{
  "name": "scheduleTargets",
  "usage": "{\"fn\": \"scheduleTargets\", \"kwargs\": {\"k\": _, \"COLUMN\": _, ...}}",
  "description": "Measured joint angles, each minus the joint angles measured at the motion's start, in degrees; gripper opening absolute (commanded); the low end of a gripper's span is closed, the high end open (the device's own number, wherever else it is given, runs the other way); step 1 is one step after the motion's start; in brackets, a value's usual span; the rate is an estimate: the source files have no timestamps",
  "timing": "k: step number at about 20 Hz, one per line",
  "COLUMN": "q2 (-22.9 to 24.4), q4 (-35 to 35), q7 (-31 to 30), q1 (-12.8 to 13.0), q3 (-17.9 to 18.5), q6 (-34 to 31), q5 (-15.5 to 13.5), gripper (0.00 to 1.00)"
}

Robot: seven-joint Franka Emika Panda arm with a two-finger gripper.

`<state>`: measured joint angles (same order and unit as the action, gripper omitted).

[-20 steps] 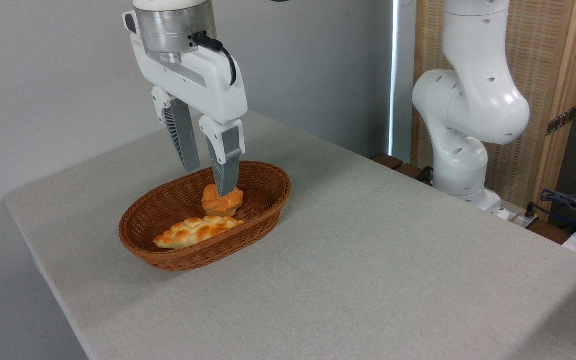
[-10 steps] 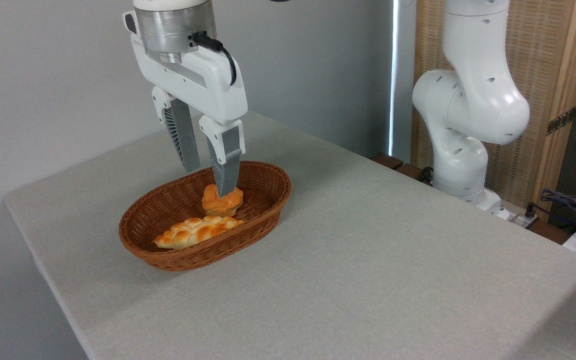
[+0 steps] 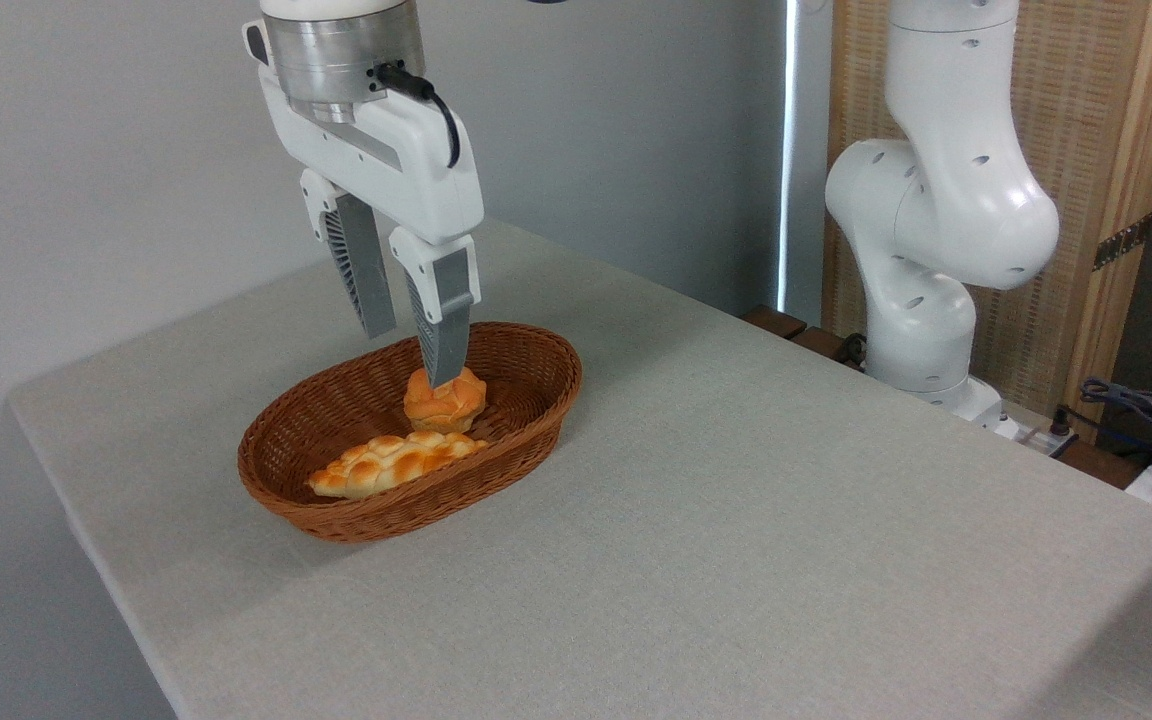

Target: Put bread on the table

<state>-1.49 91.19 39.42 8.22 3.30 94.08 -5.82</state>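
The round bread should be picked up next by its sides (image 3: 459, 390), so my gripper can put it on the tabletop.
The bread (image 3: 448, 402), a small orange-golden bun with a knotted top, lies inside the brown wicker basket (image 3: 544, 400) on the grey cloth table (image 3: 736, 520). My gripper (image 3: 411, 358) hangs open just above the basket, pointing down. Its two grey fingers are apart with nothing between them. The nearer fingertip overlaps the bun's top left in the picture, while the farther finger stands behind, over the basket's back rim. Whether the nearer finger touches the bun I cannot tell.
A longer, paler braided loaf (image 3: 394, 463) lies in the basket's front. The arm's white base (image 3: 921, 260) stands at the table's far right edge. Cables (image 3: 1151, 415) lie off the table at the right, and a wooden screen is behind.
The gripper has shifted slightly left; the bun stays in the basket, now with more of its top showing.
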Motion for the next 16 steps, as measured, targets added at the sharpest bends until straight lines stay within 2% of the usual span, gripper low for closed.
{"fn": "scheduleTargets", "kwargs": {"k": 5, "q2": 0.78, "q4": 2.68, "q7": 0.0, "q1": 0.36, "q3": -2.45, "q6": 0.35, "q5": -0.85, "gripper": 1.0}}
{"fn": "scheduleTargets", "kwargs": {"k": 9, "q2": 3.37, "q4": 8.12, "q7": 0.0, "q1": 0.46, "q3": -5.22, "q6": 4.41, "q5": -2.45, "gripper": 1.0}}
{"fn": "scheduleTargets", "kwargs": {"k": 12, "q2": 4.7, "q4": 12.81, "q7": 0.0, "q1": 0.62, "q3": -8.77, "q6": 8.82, "q5": -2.87, "gripper": 1.0}}
{"fn": "scheduleTargets", "kwargs": {"k": 16, "q2": 4.8, "q4": 19.17, "q7": -0.01, "q1": 2.38, "q3": -11.98, "q6": 19.53, "q5": -2.9, "gripper": 1.0}}
